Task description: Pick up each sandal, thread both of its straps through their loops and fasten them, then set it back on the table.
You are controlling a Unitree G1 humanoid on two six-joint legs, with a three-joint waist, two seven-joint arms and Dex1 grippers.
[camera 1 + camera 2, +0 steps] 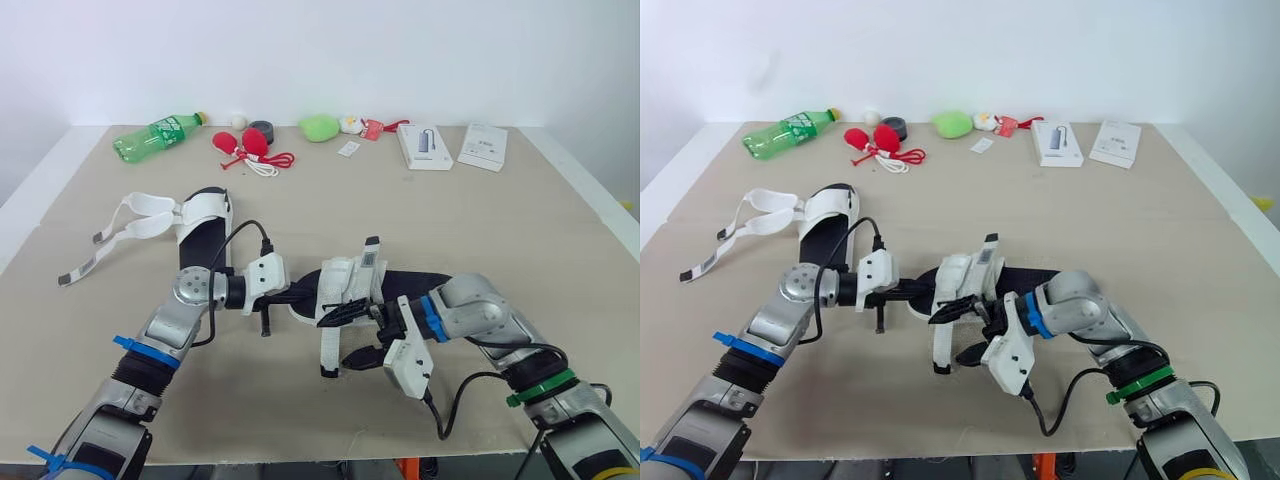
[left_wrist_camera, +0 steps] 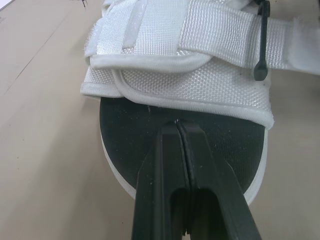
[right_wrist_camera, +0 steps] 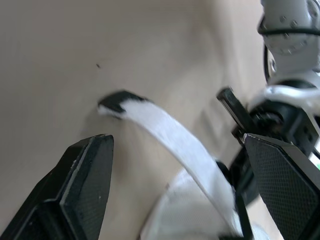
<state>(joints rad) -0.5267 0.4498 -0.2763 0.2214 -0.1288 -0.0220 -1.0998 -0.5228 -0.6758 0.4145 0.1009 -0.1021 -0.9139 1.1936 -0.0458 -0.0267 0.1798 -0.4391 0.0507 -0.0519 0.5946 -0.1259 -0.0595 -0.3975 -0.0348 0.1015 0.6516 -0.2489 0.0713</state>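
Note:
The right gripper takes hold of the hanging white strap by its black-tipped loose end (image 1: 329,364) next, to fasten the sandal.
A white sandal with a black sole (image 1: 345,285) lies in the middle of the table between my two grippers. My left gripper (image 1: 300,295) is shut, its tips (image 2: 177,125) resting on the black insole at the toe end, just below the toe band. My right gripper (image 1: 352,335) is open on the sandal's near side. One loose white strap (image 3: 170,135) hangs down between its fingers, the black tip touching the table (image 1: 326,372). The other strap (image 1: 370,255) sticks up. A second sandal (image 1: 203,225) lies at the back left with both straps (image 1: 130,228) spread out loose.
Along the far edge sit a green bottle (image 1: 158,135), red items with a cord (image 1: 245,147), a dark round thing (image 1: 262,130), a green plush (image 1: 320,127) and two white boxes (image 1: 425,147) (image 1: 484,146). Bare tabletop (image 1: 520,230) lies to the right.

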